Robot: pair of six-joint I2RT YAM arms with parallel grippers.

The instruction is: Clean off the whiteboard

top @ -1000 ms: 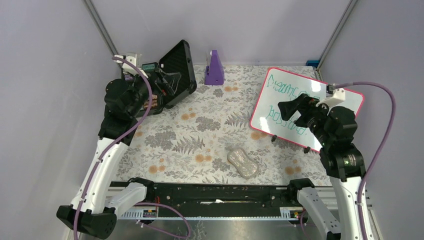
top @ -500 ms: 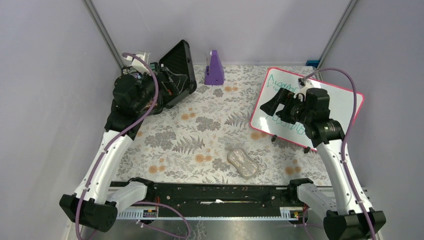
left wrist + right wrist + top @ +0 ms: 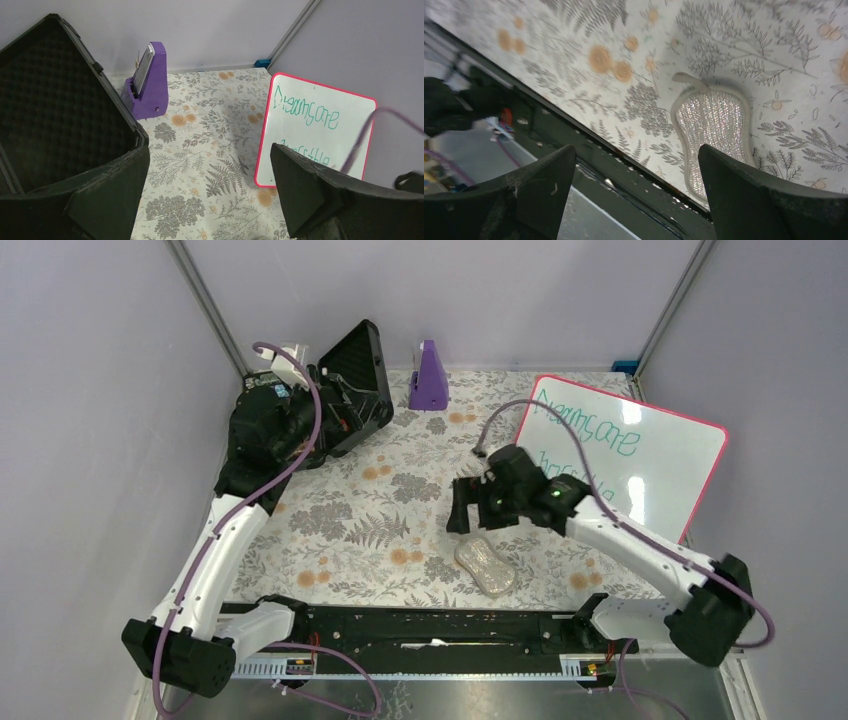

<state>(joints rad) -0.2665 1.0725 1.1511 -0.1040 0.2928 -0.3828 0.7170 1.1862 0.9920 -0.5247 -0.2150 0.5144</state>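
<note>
The right gripper lifts the grey sponge (image 3: 486, 566) by its long side edge near its loop end next. Its broad side stays free to erase the whiteboard.
The whiteboard (image 3: 650, 455) with a pink-red frame and green handwriting leans at the back right; it also shows in the left wrist view (image 3: 320, 120). A grey oval sponge (image 3: 486, 566) lies on the floral cloth near the front; it also shows in the right wrist view (image 3: 714, 135). My right gripper (image 3: 465, 508) hangs open just above and behind the sponge, holding nothing. My left gripper (image 3: 335, 405) is open and empty at the back left, next to the black case.
An open black foam-lined case (image 3: 355, 385) stands at the back left. A purple metronome-like stand (image 3: 429, 377) sits at the back centre. A black rail (image 3: 430, 625) runs along the table's near edge. Grey walls enclose the table.
My right arm swung from in front of the whiteboard leftward and down to the sponge, uncovering the board's writing. My left arm shifted slightly.
</note>
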